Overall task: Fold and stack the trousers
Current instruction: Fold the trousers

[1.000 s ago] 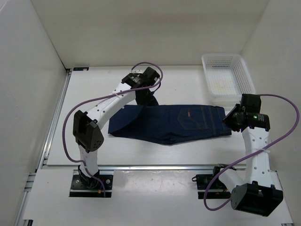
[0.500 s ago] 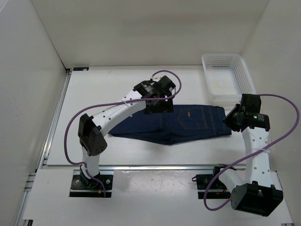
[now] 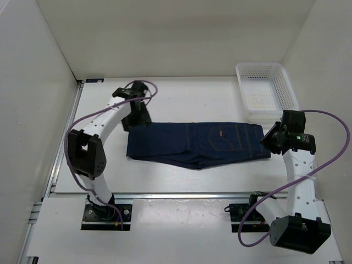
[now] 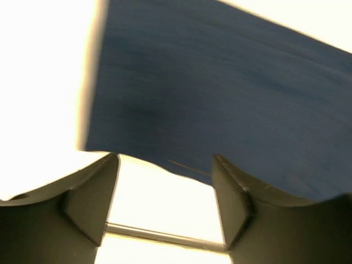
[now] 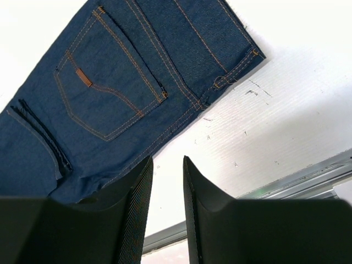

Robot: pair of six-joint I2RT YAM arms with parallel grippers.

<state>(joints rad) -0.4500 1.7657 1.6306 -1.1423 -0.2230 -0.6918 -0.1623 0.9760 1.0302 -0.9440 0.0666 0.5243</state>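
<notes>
The left gripper grabs the leg end of the trousers (image 3: 209, 144) next, opposite the waistband. Then the left gripper folds the legs over toward the waistband.
The trousers (image 3: 209, 144) lie flat across the middle of the table as a long dark blue folded strip, waist to the right, with a small tan patch (image 3: 218, 132) on the back pocket. My left gripper (image 3: 133, 118) hovers by their far left corner, open and holding nothing; in its wrist view the gripper (image 4: 165, 187) has only bright table between its fingers and the blue cloth (image 4: 220, 82) is beyond them. My right gripper (image 3: 268, 142) stands just off the waist end. Its fingers (image 5: 168, 165) are a narrow gap apart over bare table, beside the waistband (image 5: 110, 82).
A white mesh basket (image 3: 267, 91) stands at the back right, close behind the right arm. A metal rail (image 3: 181, 194) runs along the table's near edge. White walls enclose the left, back and right sides.
The left gripper carried the leg end rightward over the trousers, opened and let go, then swung back to the left corner. The cloth now lies flat. The right arm is unmoved.
</notes>
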